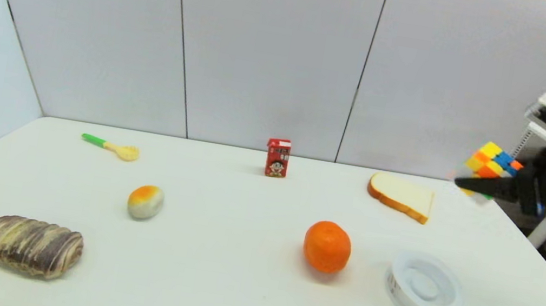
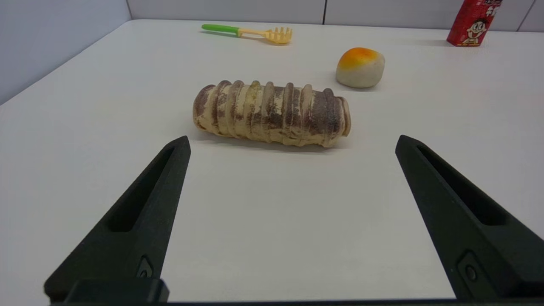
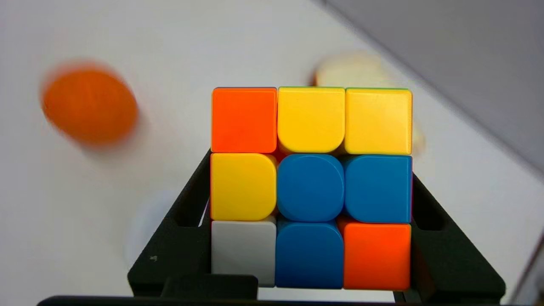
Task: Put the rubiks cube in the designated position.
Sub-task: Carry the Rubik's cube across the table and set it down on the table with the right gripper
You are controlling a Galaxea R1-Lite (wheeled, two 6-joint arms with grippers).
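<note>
My right gripper keeps holding the cube for now, since the rubiks cube (image 1: 490, 165) hangs above the white table. I should lower it about 15 cm first, then let go of the cube.
The rubiks cube (image 1: 490, 165) hangs in the air at the table's far right edge, well above the tabletop, with my right gripper (image 1: 483, 175) shut on it. In the right wrist view the rubiks cube (image 3: 311, 187) shows orange, yellow, blue and white tiles, clamped between the two black fingers (image 3: 178, 238). My left gripper (image 2: 293, 144) stands open low over the near left of the table, just short of a brown-striped bread roll (image 2: 272, 112). The designated position is bare white tabletop with no mark that I can pick out.
On the table (image 1: 229, 288) lie an orange fruit (image 1: 327, 246), a white round lid (image 1: 425, 289), a bread slice (image 1: 401, 196), a red drink carton (image 1: 277, 157), a green-handled yellow fork (image 1: 112, 147), a small bun (image 1: 145, 202) and the bread roll (image 1: 29, 246).
</note>
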